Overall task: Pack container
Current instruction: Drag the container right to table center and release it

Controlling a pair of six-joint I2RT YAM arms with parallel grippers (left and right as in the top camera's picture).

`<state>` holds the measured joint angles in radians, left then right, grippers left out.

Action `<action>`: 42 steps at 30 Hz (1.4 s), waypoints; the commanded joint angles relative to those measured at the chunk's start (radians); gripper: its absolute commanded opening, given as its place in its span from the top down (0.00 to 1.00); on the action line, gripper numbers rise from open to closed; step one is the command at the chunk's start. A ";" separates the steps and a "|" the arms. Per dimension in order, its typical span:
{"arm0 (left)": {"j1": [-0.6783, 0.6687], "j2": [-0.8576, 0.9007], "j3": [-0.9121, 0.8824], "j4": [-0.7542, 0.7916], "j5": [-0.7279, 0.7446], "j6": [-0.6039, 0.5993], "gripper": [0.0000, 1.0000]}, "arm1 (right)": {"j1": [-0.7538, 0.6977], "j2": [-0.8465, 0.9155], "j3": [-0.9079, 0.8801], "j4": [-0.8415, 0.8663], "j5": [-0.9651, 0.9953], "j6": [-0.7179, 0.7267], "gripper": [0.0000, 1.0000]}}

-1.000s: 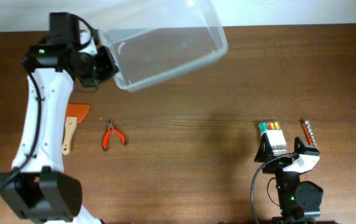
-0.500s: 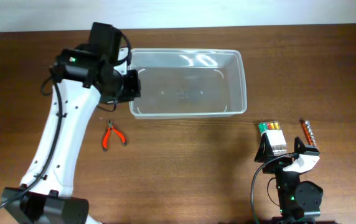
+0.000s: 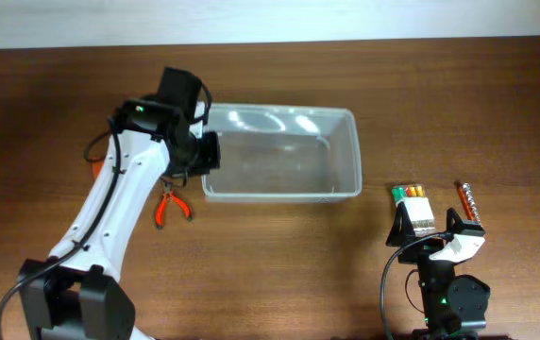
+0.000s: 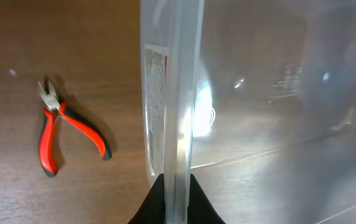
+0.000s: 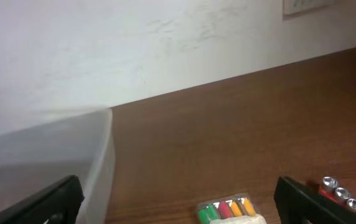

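Note:
The container (image 3: 281,198) is still held above the table, so the container should be lowered about 8 cm first, before my left gripper releases it.
The clear plastic container (image 3: 284,156) is held upright above the table, near the middle. My left gripper (image 3: 206,151) is shut on its left wall; in the left wrist view the rim (image 4: 177,93) runs between my fingertips (image 4: 177,196). My right gripper (image 3: 432,227) is parked near the front right, open and empty, its fingers (image 5: 178,202) wide apart. The container's right end shows in the right wrist view (image 5: 97,168).
Red-handled pliers (image 3: 169,205) lie left of the container and show in the left wrist view (image 4: 66,127). An orange scraper (image 3: 95,170) peeks out behind my left arm. A pack of coloured bits (image 3: 413,200) and a red bit holder (image 3: 468,201) lie by my right gripper.
My left arm swung the container from tilted in the air at the back down and rightward; it is still held above the table. The right arm has not moved.

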<state>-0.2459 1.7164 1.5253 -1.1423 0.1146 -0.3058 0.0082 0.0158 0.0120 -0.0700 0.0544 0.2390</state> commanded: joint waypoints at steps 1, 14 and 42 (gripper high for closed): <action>0.000 -0.023 -0.039 0.031 0.026 0.012 0.98 | -0.003 -0.006 -0.006 -0.005 0.005 -0.002 0.01; 0.000 -0.023 -0.172 0.148 0.015 0.012 0.98 | -0.003 -0.006 -0.006 -0.005 0.005 -0.002 0.01; 0.012 -0.026 -0.218 0.186 -0.011 0.012 0.39 | -0.003 -0.006 -0.006 -0.005 0.005 -0.002 0.01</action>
<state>-0.2451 1.7164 1.2694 -0.9550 0.1192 -0.3019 0.0082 0.0158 0.0120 -0.0700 0.0544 0.2382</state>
